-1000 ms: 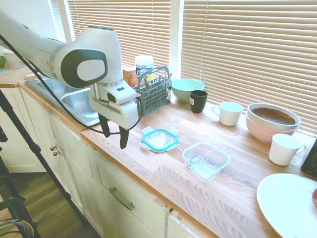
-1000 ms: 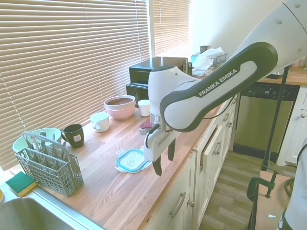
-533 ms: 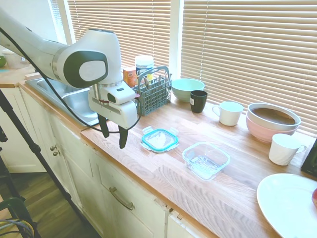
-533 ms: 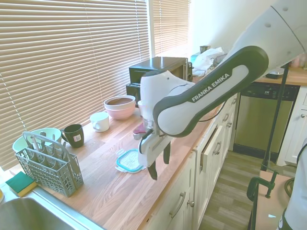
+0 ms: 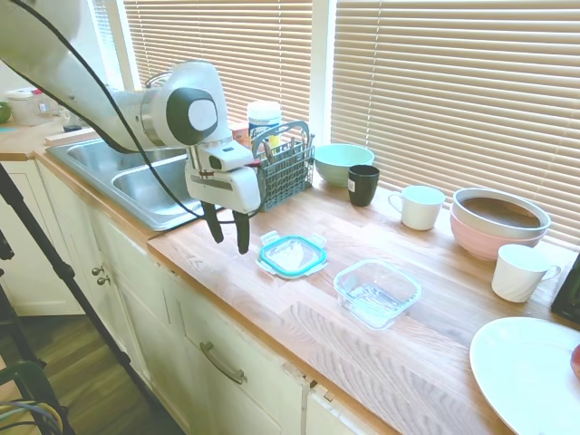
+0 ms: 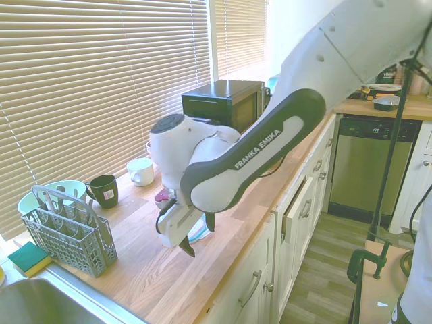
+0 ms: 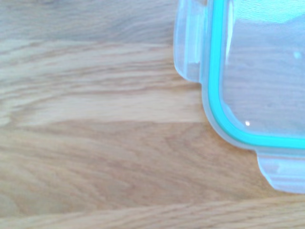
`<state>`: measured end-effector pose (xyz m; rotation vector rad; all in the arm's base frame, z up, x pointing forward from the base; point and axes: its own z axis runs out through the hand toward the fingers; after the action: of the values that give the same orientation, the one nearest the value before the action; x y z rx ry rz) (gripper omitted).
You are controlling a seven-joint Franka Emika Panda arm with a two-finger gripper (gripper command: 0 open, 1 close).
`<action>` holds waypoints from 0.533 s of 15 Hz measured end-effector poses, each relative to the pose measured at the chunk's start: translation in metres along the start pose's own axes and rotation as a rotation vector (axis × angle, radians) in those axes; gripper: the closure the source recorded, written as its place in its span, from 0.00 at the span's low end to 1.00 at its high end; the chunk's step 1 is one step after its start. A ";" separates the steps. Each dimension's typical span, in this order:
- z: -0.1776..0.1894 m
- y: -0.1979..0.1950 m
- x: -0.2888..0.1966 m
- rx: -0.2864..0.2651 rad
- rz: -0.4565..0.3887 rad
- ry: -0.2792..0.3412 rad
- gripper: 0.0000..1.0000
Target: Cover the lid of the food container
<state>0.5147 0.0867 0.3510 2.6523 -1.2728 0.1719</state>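
The gripper should next grab the clear lid (image 5: 294, 256) by one of its clear locking tabs (image 5: 264, 256), because the lid lies flat and is wider than the gripper's open fingers.
The lid (image 5: 292, 255), clear with a teal rim and snap tabs, lies flat on the wooden counter (image 5: 272, 299). The food container (image 5: 377, 292), a shallow clear glass dish, stands empty to the lid's right, a short gap apart. My gripper (image 5: 229, 237) hangs open just left of the lid, its dark fingers pointing down a little above the wood, nothing between them. The wrist view shows one corner of the lid (image 7: 257, 86) with a tab (image 7: 188, 43) on bare wood. In the second exterior view my arm hides the container and most of the lid.
A grey cutlery basket (image 5: 283, 168) stands right behind the gripper, with the sink (image 5: 149, 181) to its left. Along the window are a mint bowl (image 5: 343, 163), black mug (image 5: 363, 184), white mug (image 5: 420, 207) and pink bowl (image 5: 498, 222). A white plate (image 5: 530, 372) lies far right.
The gripper has shifted a little toward the back over the wood, ending close beside the lid. It stays open. Lid and container have not moved.
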 end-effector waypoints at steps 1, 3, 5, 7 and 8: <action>-0.002 -0.009 0.000 -0.012 0.010 0.011 0.00; -0.007 -0.025 0.000 -0.030 0.033 0.037 0.00; -0.012 -0.037 0.008 -0.055 0.060 0.054 0.00; -0.016 -0.047 0.018 -0.083 0.083 0.074 0.00; -0.014 -0.052 0.023 -0.098 0.090 0.081 0.00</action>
<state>0.5693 0.1046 0.3620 2.4820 -1.3400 0.2215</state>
